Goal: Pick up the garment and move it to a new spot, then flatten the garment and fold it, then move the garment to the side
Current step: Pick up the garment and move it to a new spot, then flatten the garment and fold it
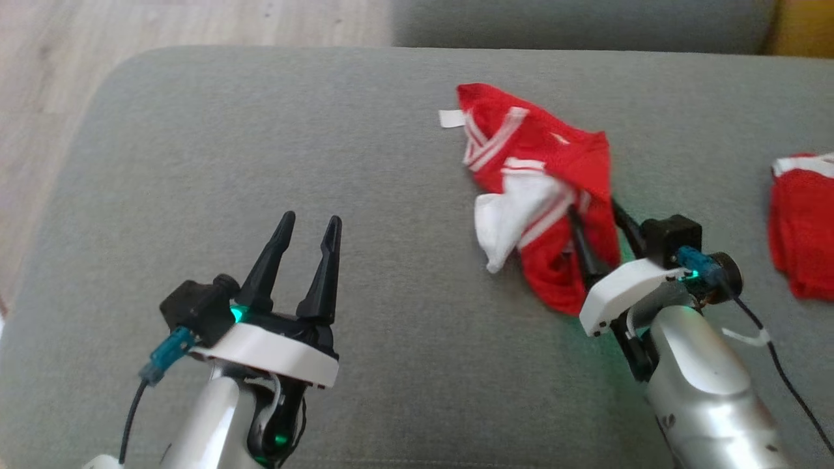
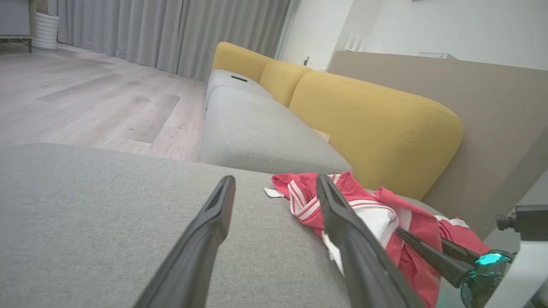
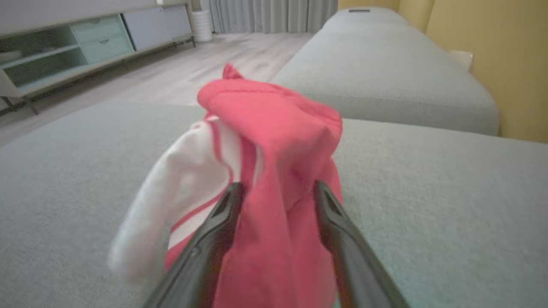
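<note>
My left gripper should next grab the white fold (image 1: 506, 215) of the garment, because that fold stands up from the crumpled red cloth (image 1: 559, 160).
The garment (image 1: 541, 195) is a crumpled red piece with white stripes and a white panel, lying on the grey cushion (image 1: 260, 143) right of centre. My right gripper (image 1: 594, 208) reaches into its near edge. In the right wrist view the fingers of that gripper (image 3: 277, 186) stand wide apart, open, with a fold of red cloth (image 3: 274, 128) bunched between them. My left gripper (image 1: 311, 220) hovers open and empty over bare cushion, well left of the garment. In the left wrist view its fingers (image 2: 275, 179) point toward the cushion's far edge, with the garment (image 2: 411, 222) and the right gripper (image 2: 421, 237) off to the right.
A second red garment (image 1: 805, 221) lies at the cushion's right edge. Wooden floor (image 1: 39, 130) drops off to the left. Another grey seat (image 2: 257, 128) and yellow backrests (image 2: 372, 119) lie beyond the cushion. A low cabinet (image 3: 85, 42) stands across the floor.
</note>
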### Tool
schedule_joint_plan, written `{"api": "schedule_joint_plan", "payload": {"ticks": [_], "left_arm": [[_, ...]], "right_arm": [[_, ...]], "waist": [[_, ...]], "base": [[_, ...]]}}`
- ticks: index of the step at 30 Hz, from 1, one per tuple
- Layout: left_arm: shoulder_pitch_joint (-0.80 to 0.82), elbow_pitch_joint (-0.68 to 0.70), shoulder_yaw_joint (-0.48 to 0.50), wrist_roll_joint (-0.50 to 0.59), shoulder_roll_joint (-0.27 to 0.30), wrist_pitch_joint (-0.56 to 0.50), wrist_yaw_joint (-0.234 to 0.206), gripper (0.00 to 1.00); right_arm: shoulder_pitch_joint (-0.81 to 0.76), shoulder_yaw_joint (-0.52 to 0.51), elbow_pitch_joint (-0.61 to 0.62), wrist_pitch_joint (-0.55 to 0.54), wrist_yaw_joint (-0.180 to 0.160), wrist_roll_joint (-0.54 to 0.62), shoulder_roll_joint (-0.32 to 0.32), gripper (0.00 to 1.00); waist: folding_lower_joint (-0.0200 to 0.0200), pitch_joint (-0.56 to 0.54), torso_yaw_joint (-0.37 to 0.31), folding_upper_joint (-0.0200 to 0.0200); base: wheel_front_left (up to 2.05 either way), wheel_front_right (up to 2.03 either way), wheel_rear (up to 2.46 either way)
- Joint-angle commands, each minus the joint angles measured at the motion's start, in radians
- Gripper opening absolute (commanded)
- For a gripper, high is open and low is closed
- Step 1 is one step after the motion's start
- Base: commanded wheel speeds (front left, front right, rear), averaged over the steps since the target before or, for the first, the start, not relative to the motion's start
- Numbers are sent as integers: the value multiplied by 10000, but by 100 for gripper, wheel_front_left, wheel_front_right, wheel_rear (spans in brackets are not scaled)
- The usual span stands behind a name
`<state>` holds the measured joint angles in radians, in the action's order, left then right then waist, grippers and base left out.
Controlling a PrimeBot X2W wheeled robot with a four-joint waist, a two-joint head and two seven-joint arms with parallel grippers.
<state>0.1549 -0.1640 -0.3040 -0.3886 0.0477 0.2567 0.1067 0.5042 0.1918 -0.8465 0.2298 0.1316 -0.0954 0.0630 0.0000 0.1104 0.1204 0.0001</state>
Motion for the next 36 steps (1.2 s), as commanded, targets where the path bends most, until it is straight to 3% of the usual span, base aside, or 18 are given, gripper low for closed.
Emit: {"api": "schedule_joint_plan", "payload": {"ticks": [1, 12, 20, 26, 36], "left_arm": [[336, 331, 384, 82, 26, 51, 27, 100], [282, 308, 477, 39, 26, 51, 73, 100], [271, 421, 503, -7, 26, 51, 3, 100], [317, 448, 482, -38, 26, 51, -7, 100], [1025, -216, 141, 286, 26, 51, 83, 100]], "right_arm": [[269, 185, 499, 117, -9, -138, -128, 100], [-933, -625, 2834, 236, -9, -224, -128, 100], [-2686, -1238, 4887, 214, -9, -841, -128, 100], [-3282, -1426, 5450, 104, -9, -1024, -128, 100], [-2969, -1565, 6018, -141, -9, -917, -128, 100]], "waist": [[0, -26, -264, -1], [0, -413, -1088, -1], [0, -425, -1385, -1], [0, -270, -1500, -1], [0, 390, -1826, -1]], "base": [[0, 0, 0], [0, 0, 0], [0, 0, 0], [0, 0, 0], [0, 0, 0]]}}
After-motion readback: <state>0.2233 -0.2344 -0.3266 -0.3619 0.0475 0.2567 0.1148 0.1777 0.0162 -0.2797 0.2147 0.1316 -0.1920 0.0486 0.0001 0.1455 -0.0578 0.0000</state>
